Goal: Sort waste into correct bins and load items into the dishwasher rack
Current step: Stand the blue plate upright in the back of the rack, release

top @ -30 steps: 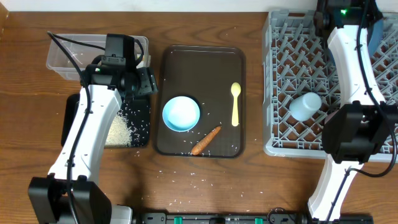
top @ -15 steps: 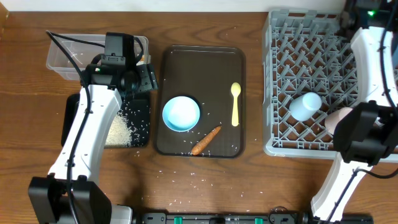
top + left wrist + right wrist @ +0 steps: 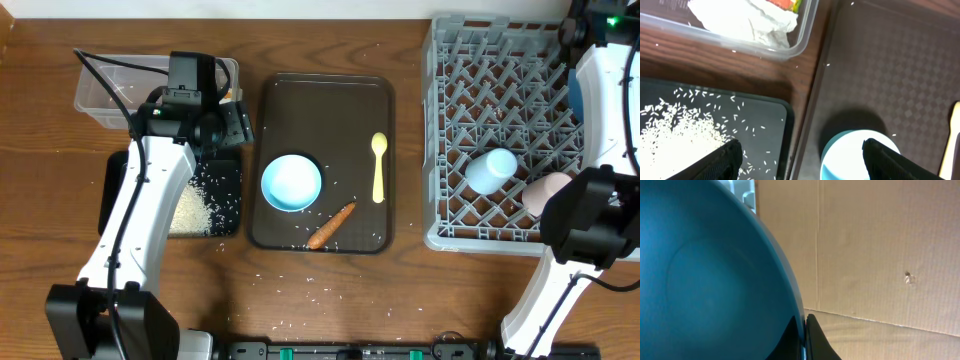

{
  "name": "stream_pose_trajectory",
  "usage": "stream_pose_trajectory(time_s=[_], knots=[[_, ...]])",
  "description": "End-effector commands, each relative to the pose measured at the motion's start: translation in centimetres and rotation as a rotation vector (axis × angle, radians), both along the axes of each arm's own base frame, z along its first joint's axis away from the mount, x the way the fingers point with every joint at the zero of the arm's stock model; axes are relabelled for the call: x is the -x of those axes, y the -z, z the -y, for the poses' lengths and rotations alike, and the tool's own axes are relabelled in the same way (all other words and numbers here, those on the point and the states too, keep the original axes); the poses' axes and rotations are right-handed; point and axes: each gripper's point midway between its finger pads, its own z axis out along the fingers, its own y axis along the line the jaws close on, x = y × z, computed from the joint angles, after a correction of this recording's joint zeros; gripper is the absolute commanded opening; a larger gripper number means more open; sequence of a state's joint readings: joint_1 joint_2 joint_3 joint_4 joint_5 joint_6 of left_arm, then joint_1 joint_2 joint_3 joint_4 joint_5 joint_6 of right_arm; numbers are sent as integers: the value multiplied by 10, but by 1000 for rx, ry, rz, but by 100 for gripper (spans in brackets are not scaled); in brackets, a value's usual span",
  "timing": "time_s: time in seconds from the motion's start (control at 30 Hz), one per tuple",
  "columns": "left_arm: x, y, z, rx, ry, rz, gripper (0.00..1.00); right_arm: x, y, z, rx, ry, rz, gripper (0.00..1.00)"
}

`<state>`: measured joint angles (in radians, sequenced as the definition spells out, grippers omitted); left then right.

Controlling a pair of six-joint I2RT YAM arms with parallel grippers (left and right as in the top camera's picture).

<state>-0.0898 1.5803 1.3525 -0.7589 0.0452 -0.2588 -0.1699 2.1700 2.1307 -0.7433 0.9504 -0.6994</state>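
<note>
My right gripper should release: the dark blue plate's edge (image 3: 574, 96) stands among the grey rack's wires, so the plate would stay upright.
My right gripper (image 3: 804, 330) is shut on the rim of the dark blue plate (image 3: 705, 280), which it holds on edge over the right side of the grey dishwasher rack (image 3: 500, 100). A sliver of the plate (image 3: 573, 95) shows overhead. A light blue cup (image 3: 491, 170) and a pink cup (image 3: 545, 190) lie in the rack. My left gripper (image 3: 802, 162) is open and empty above the gap between the black tray (image 3: 760, 115) and the white bowl (image 3: 860, 155). The clear box (image 3: 805, 35) holds the napkin (image 3: 745, 20) and wrapper (image 3: 792, 4). Rice (image 3: 190, 210) lies in the black tray.
The brown serving tray (image 3: 325, 110) holds the bowl (image 3: 292, 182), the yellow spoon (image 3: 379, 167) and the carrot stick (image 3: 331, 225). Loose rice grains (image 3: 300, 285) are scattered on the wood in front of it. My left arm (image 3: 150, 190) lies over the black tray.
My right arm has swung to the right with the plate, uncovering the pink cup in the rack. The left arm has not moved.
</note>
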Motion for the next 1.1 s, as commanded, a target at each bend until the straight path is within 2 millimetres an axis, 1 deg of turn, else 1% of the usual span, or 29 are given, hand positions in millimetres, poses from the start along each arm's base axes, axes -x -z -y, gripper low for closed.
stream_pose_trajectory(time_s=[0.0, 0.03, 0.07, 0.13, 0.17, 0.2, 0.23, 0.27, 0.3, 0.4, 0.47, 0.57, 0.67, 0.7, 0.77, 0.87, 0.93, 1.03, 1.07], knots=[[-1, -1, -1, -4, -9, 12, 79, -12, 29, -17, -128, -117, -46, 6], [-2, -2, -1, -4, -9, 16, 79, -12, 33, -20, -143, -128, -57, 9], [-3, -3, -1, -3, -9, 21, 79, -12, 35, -22, -157, -138, -66, 20], [-4, -3, -1, -3, -9, 26, 79, -11, 39, -23, -172, -135, -67, 43], [-4, -3, -1, -3, -9, 26, 79, -10, 40, -23, -176, -131, -63, 60], [-4, -3, -1, -3, -9, 25, 79, -10, 40, -23, -181, -121, -48, 73], [-4, -3, -1, -3, -9, 25, 79, -10, 40, -23, -187, -112, -32, 83], [-4, -3, -1, -3, -9, 25, 79, -11, 40, -23, -196, -102, -11, 95], [-4, -3, -1, -3, -8, 26, 79, -12, 41, -24, -210, -98, 9, 99], [-4, -3, -1, -3, -8, 26, 79, -18, 41, -30, -263, -102, 74, 99], [-4, -3, -1, -3, -8, 26, 79, -19, 37, -33, -287, -108, 104, 99], [-4, -3, -1, -3, -9, 26, 79, -19, 18, -40, -331, -123, 183, 99], [-4, -3, -1, -3, -9, 26, 79, -20, -2, -52, -398, -183, 248, 99], [-3, -3, -1, -2, -8, 25, 79, -19, -12, -56, -422, -195, 284, 99], [-3, -3, -1, -2, -8, 25, 79, -15, -24, -62, -449, -210, 321, 99], [-3, -3, -1, -2, -8, 25, 79, -10, -41, -77, -516, -242, 371, 99], [-3, -3, -1, -3, -9, 24, 79, -6, -50, -93, -592, -263, 411, 99], [-3, -3, -1, -3, -8, 25, 80, -1, -60, -138, -826, -322, 476, 99], [-3, -3, -1, -3, -8, 24, 80, 2, -63, -157, -916, -361, 477, 99]])
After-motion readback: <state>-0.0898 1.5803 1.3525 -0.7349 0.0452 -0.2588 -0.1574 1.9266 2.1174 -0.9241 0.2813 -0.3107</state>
